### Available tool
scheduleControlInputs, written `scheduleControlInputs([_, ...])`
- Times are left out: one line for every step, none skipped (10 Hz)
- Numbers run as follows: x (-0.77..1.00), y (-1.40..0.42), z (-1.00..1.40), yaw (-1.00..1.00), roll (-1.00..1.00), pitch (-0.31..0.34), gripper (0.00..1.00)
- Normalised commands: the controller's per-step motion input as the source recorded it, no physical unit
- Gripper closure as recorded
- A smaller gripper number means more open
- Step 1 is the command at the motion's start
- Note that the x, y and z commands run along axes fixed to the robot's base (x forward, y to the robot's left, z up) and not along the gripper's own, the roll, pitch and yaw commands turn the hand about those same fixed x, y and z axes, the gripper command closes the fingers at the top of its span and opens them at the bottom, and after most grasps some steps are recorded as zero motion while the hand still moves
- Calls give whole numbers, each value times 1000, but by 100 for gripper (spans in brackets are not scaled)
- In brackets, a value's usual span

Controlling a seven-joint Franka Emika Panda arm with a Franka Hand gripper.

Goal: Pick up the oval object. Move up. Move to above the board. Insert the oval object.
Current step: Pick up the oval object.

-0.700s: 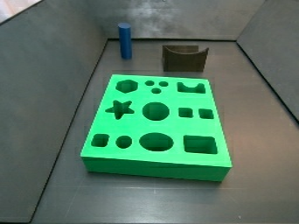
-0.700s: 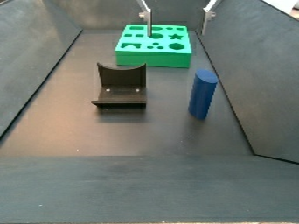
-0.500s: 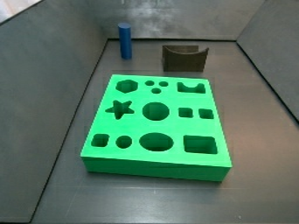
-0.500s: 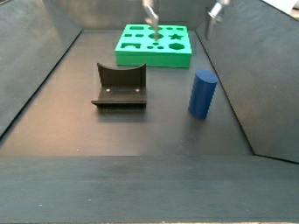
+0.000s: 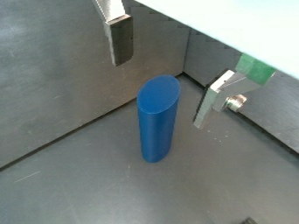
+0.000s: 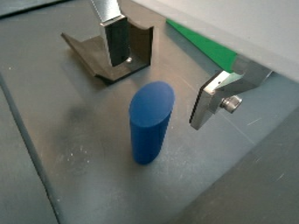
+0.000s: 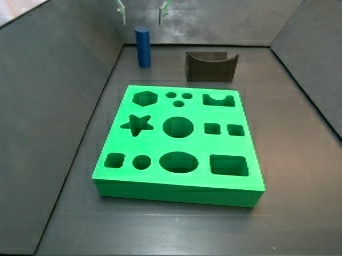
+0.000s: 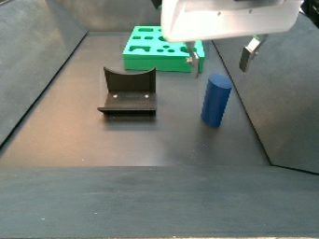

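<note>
The blue peg has to go into the board [image 7: 181, 190], so my gripper should grab it by its upper end [image 7: 143, 34] next.
The oval object [image 7: 140, 47], a smooth blue peg, stands upright on the dark floor near the back left corner; it also shows in a side view [image 8: 217, 101]. My gripper [image 8: 219, 65] is open and empty, directly above the peg, with its fingertips just over the peg's top, one on each side. In both wrist views the peg [image 5: 158, 118] [image 6: 149, 122] stands between and below the open gripper [image 5: 160, 92] [image 6: 158, 93]. The gripper's tips show above the peg [image 7: 142, 18]. The green board [image 7: 181, 190] with its cut-out holes lies flat on the floor.
The dark grey fixture [image 7: 211, 65] stands at the back, to the right of the peg; it also shows in a side view [image 8: 127, 91] and a wrist view [image 6: 105, 52]. Grey walls close in the floor, one close beside the peg. The board's edge [image 8: 162, 58] lies beyond the fixture.
My gripper has come to above the blue peg and moved lower. The peg, board and fixture have not moved.
</note>
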Motion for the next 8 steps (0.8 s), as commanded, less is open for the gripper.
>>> scheduleControlInputs([0,0,-277,0,0,0,0])
scheduleControlInputs([-123,0,-734,0,0,-73,0])
scheduleControlInputs([-77,0,-840,0,-14,-63,0])
scheduleControlInputs([-146,46,-814,0,-26,-40,0])
scheduleControlInputs([-369,140,-360,11,-91,-224,0])
scheduleControlInputs([0,0,0,0,-9,0,0])
scheduleControlInputs([0,-14,0,0,30,0,0])
scheduleControlInputs([0,0,0,0,0,0,100])
